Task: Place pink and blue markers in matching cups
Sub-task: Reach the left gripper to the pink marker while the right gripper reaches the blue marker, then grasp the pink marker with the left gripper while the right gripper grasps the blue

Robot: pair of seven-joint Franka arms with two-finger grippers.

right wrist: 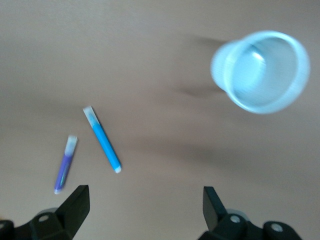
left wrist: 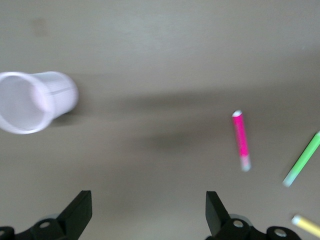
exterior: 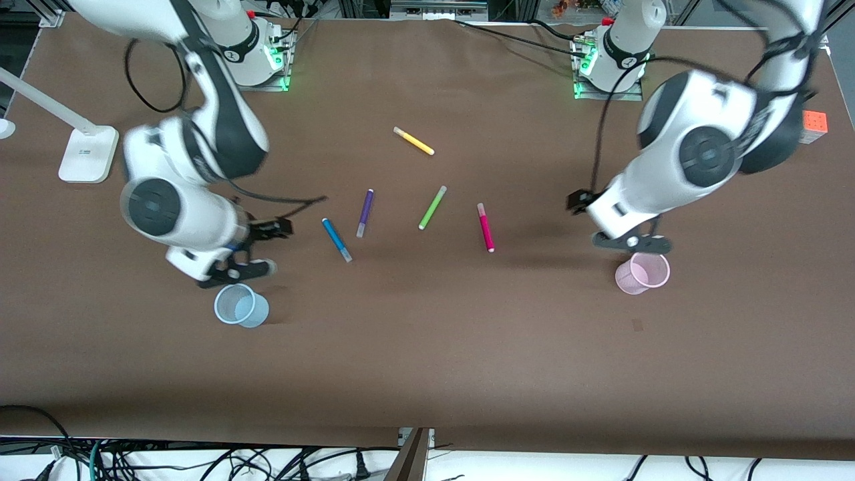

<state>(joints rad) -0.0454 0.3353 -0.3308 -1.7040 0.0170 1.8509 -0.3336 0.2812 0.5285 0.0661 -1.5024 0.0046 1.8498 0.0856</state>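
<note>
I should grab the pink marker's pale end (exterior: 481,210) next with my left gripper. Then the marker's pink body stays free to slide into the pale pink cup (exterior: 642,273).
The pink marker (exterior: 485,227) and the blue marker (exterior: 336,239) lie flat on the brown table; they also show in the left wrist view (left wrist: 241,140) and the right wrist view (right wrist: 102,139). The pale pink cup (exterior: 642,273) stands upright toward the left arm's end and shows in the left wrist view (left wrist: 34,102). The pale blue cup (exterior: 240,305) stands upright toward the right arm's end and shows in the right wrist view (right wrist: 260,70). My left gripper (left wrist: 148,212) hangs open and empty just beside the pink cup. My right gripper (right wrist: 145,210) hangs open and empty just beside the blue cup.
A purple marker (exterior: 365,212), a lime green marker (exterior: 432,208) and a yellow marker (exterior: 413,141) lie around the middle of the table. A white lamp base (exterior: 87,155) stands at the right arm's end. An orange cube (exterior: 814,126) sits at the left arm's end.
</note>
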